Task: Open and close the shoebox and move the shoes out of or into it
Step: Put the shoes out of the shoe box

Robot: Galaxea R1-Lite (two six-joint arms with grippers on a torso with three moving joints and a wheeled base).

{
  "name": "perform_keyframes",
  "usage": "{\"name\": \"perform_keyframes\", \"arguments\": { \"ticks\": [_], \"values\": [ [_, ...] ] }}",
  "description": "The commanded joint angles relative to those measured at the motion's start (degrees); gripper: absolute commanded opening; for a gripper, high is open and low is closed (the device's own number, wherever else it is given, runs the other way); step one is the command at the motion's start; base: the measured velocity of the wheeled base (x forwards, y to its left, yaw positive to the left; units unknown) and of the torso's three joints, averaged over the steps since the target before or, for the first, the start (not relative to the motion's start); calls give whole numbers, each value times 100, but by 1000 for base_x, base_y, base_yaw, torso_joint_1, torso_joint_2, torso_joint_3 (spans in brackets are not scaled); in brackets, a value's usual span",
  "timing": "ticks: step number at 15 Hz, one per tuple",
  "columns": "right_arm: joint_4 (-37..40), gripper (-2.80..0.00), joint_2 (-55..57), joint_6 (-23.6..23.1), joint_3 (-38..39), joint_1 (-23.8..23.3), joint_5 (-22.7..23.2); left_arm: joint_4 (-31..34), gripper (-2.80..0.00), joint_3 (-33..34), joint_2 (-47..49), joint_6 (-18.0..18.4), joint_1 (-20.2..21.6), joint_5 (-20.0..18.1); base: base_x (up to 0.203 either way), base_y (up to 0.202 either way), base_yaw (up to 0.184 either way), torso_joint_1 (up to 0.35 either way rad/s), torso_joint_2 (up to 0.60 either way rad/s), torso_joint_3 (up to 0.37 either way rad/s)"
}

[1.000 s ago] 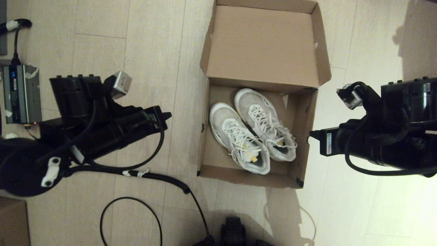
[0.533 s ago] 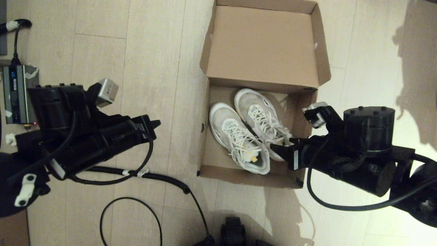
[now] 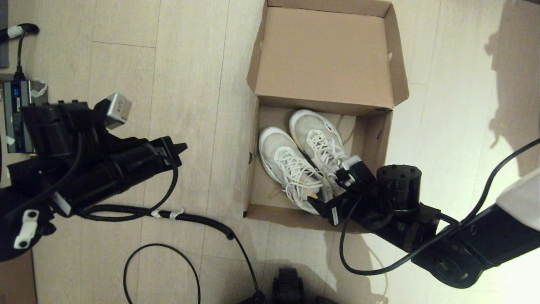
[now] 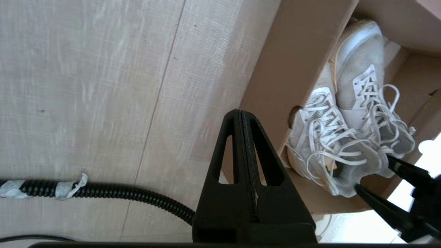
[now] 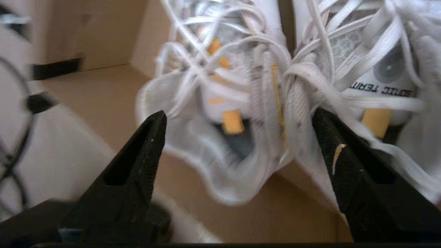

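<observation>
My right gripper will next grab both white shoes by their adjoining collar sides, to move them out of the shoebox together.
The shoebox (image 3: 252, 169) stands open on the floor, its lid (image 3: 325, 55) folded back on the far side. Both white shoes (image 3: 291, 164) lie side by side inside, toes toward the lid. My right gripper (image 3: 320, 203) reaches over the box's near right corner to the heels. Seen from the right wrist, this gripper (image 5: 239, 120) is open, and the heel of one shoe (image 5: 224, 162) lies between its fingers, not pinched. The other shoe (image 5: 379, 79) lies beside it. My left gripper (image 3: 182, 147) hangs shut over the floor left of the box, with its tip (image 4: 240, 112) well clear of the box wall (image 4: 293, 69).
A grey power unit (image 3: 19, 114) sits at the far left. A corrugated hose (image 3: 190, 218) and a thin cable loop (image 3: 160, 270) lie on the floor near me. A smaller cardboard box (image 3: 14, 278) shows at the bottom left corner.
My right arm swung in from beside the box's right wall and down to the shoes' heels. My left arm drew back to the left, away from the box.
</observation>
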Motion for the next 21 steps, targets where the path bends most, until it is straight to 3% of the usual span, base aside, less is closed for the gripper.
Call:
{"name": "perform_keyframes", "arguments": {
  "ticks": [1,6,9,11,12,17,21],
  "values": [
    [-329,0,372,-86,-72,-127,-75,-21,-280,14,-3,-13,62,-5,0,0,0,0,0,0],
    [-367,0,510,-211,-47,-323,-179,-73,-280,145,-83,-28,58,4,0,0,0,0,0,0],
    [-720,0,1183,-205,-480,-322,-202,-230,-280,434,-307,-35,88,-2,0,0,0,0,0,0],
    [-961,0,1492,-216,-845,-321,-448,-297,-280,641,-373,-46,201,-12,0,0,0,0,0,0],
    [-980,-280,1532,-235,-915,-321,-522,-362,-280,683,-374,-48,220,-5,0,0,0,0,0,0],
    [-940,-280,1406,-355,-1055,-321,-547,-434,-280,592,-398,-42,212,-163,0,0,0,0,0,0],
    [79,-280,193,-259,-900,-317,-339,-395,-280,443,-691,-25,206,-155,0,0,0,0,0,0]
  ]
}}
